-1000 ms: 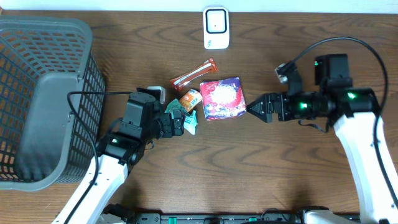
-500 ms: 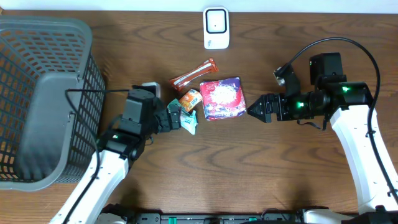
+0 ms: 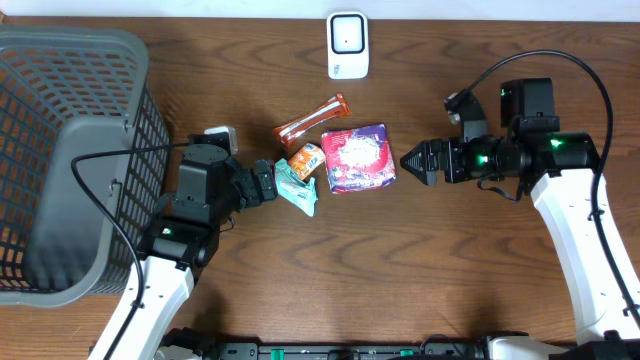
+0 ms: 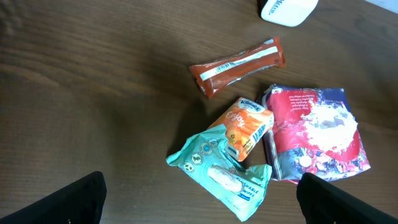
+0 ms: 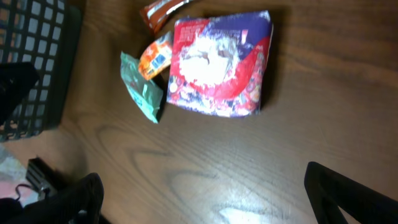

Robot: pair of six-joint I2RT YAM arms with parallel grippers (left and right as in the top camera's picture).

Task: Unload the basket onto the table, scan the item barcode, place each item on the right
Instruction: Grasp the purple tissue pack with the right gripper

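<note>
My right gripper next needs to grab the red and purple packet (image 3: 358,158) by its edge farthest from the orange pack, so that it can flip the packet and scan its barcode.
Several items lie bunched at mid-table: a red and purple packet (image 3: 358,158), a brown bar (image 3: 312,119) with its barcode strip (image 4: 239,62) facing up, a small orange pack (image 3: 306,160) and a teal wipes pack (image 3: 297,190). A white box-shaped device (image 3: 347,44) stands at the back edge. My left gripper (image 3: 268,185) is open just left of the teal wipes pack (image 4: 227,177), nothing between its fingers (image 4: 74,202). My right gripper (image 3: 413,163) is open just right of the red packet (image 5: 217,62), apart from it.
A large grey mesh basket (image 3: 60,150) fills the left side of the table, close behind my left arm. Bare wood lies in front of the items and to the right of the white device.
My left gripper has drawn back to the left, off the teal wipes pack, which now shows whole. My right gripper has shifted slightly toward the back. The items have not moved.
</note>
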